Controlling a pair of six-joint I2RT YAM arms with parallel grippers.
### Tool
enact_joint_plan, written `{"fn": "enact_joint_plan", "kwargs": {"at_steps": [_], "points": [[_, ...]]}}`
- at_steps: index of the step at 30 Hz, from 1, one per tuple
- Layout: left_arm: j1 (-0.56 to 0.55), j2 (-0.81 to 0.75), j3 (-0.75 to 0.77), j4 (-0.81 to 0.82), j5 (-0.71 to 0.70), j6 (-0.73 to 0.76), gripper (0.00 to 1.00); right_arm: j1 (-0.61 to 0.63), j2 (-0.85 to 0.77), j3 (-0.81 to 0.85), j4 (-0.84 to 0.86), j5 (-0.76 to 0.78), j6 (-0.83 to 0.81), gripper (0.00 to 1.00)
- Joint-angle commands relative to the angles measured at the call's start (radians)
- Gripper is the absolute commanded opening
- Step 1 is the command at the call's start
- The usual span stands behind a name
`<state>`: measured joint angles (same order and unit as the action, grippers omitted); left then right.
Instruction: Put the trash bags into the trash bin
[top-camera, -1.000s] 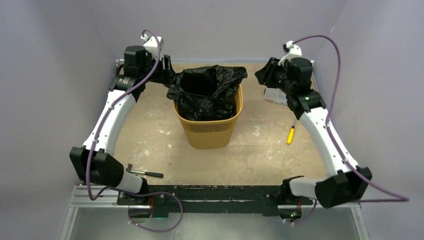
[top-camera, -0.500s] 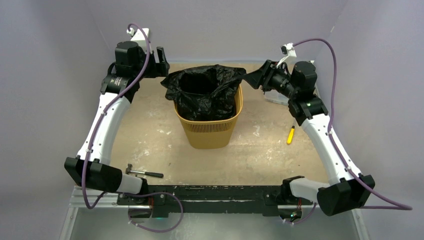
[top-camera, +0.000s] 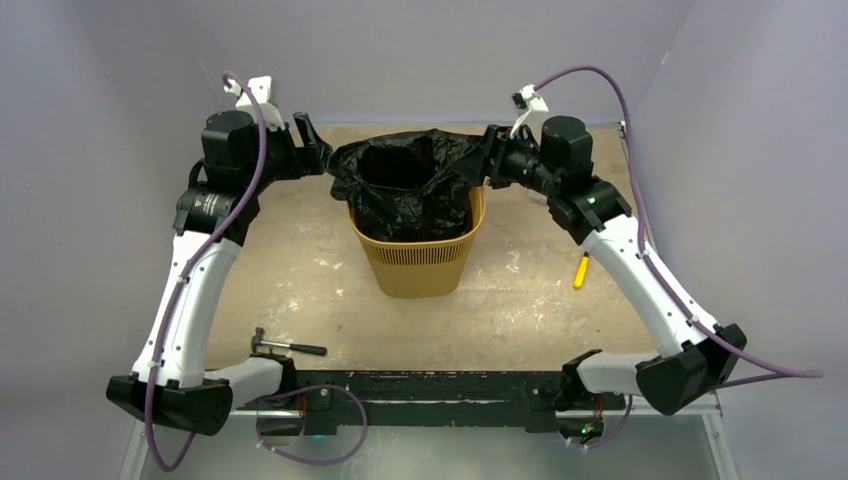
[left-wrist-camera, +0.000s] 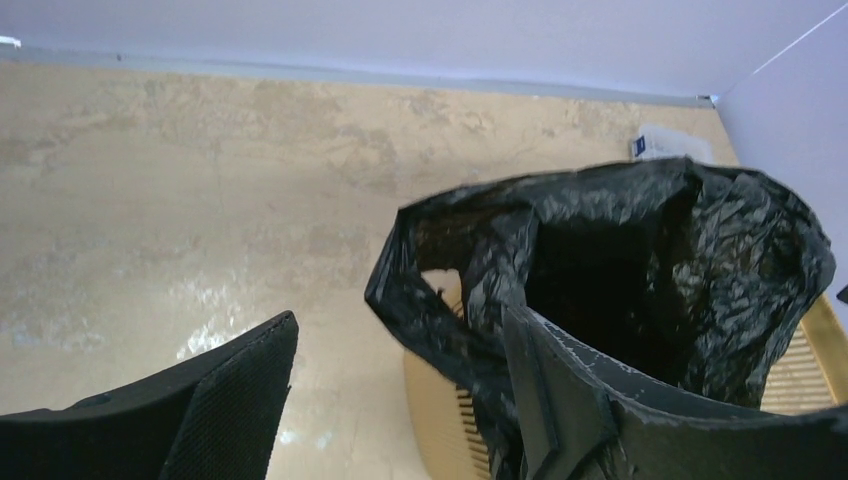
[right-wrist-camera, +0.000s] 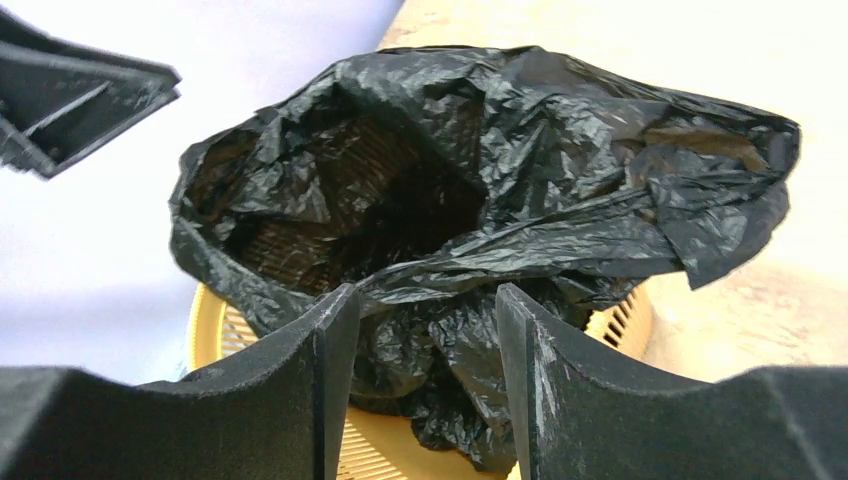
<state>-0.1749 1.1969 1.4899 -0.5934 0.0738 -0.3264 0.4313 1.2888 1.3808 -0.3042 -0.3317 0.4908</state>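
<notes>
The right gripper takes hold of the black trash bag by the film fold along the bag's opening next, to line the trash bin's rim (top-camera: 477, 216).
The orange-yellow mesh trash bin (top-camera: 415, 262) stands mid-table with the glossy black trash bag (top-camera: 440, 205) sitting in it, mouth open, its wrinkled edges flaring over the rim. My left gripper (top-camera: 318, 150) hovers open at the bag's left edge. In the left wrist view the left gripper (left-wrist-camera: 400, 315) has its right finger against the bag (left-wrist-camera: 620, 230) above the bin (left-wrist-camera: 440, 420). My right gripper (top-camera: 483, 160) is at the bag's right edge. In the right wrist view the right gripper (right-wrist-camera: 425, 295) is open, with loose bag film (right-wrist-camera: 560, 150) showing in the gap, not pinched, over the bin's rim (right-wrist-camera: 215, 320).
A hammer (top-camera: 288, 346) lies near the front left edge and a yellow-handled screwdriver (top-camera: 581, 270) right of the bin. A small clear box (left-wrist-camera: 665, 145) sits at the back right. Lilac walls enclose the table on three sides.
Both grippers have opened wider. The right gripper swung left to the bag's right edge. The left arm drew back and its gripper rose beside the bag's left edge. The bag stays in the bin.
</notes>
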Motion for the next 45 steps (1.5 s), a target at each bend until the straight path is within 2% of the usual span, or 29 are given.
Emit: {"fn": "enact_joint_plan", "kwargs": {"at_steps": [1, 8, 12, 21, 24, 29, 35, 41, 45], "points": [[0.008, -0.068, -0.032, -0.042, 0.017, -0.046, 0.74, 0.024, 0.006, 0.066, -0.049, 0.154, -0.015, 0.56], [0.008, -0.070, -0.059, -0.038, 0.075, -0.115, 0.69, 0.050, 0.024, 0.079, -0.051, 0.239, 0.029, 0.56], [0.008, -0.098, -0.140, 0.046, 0.110, -0.154, 0.68, 0.053, 0.015, 0.064, -0.037, 0.243, 0.060, 0.56], [0.008, -0.072, -0.173, 0.082, 0.163, -0.186, 0.66, 0.072, 0.060, 0.089, -0.047, 0.213, 0.068, 0.54], [0.006, -0.082, -0.189, 0.107, 0.166, -0.200, 0.62, 0.080, 0.067, 0.093, -0.056, 0.236, 0.068, 0.53], [0.007, -0.088, -0.197, 0.116, 0.176, -0.202, 0.46, 0.083, 0.072, 0.088, -0.049, 0.249, 0.070, 0.48], [0.007, -0.094, -0.198, 0.130, 0.189, -0.194, 0.36, 0.083, 0.040, 0.082, -0.013, 0.261, 0.093, 0.27], [0.008, -0.103, -0.211, 0.164, 0.243, -0.193, 0.17, 0.083, 0.014, 0.055, 0.002, 0.204, 0.107, 0.04], [0.008, -0.106, -0.215, 0.159, 0.257, -0.194, 0.00, 0.083, -0.015, 0.042, 0.015, 0.195, 0.108, 0.00]]}}
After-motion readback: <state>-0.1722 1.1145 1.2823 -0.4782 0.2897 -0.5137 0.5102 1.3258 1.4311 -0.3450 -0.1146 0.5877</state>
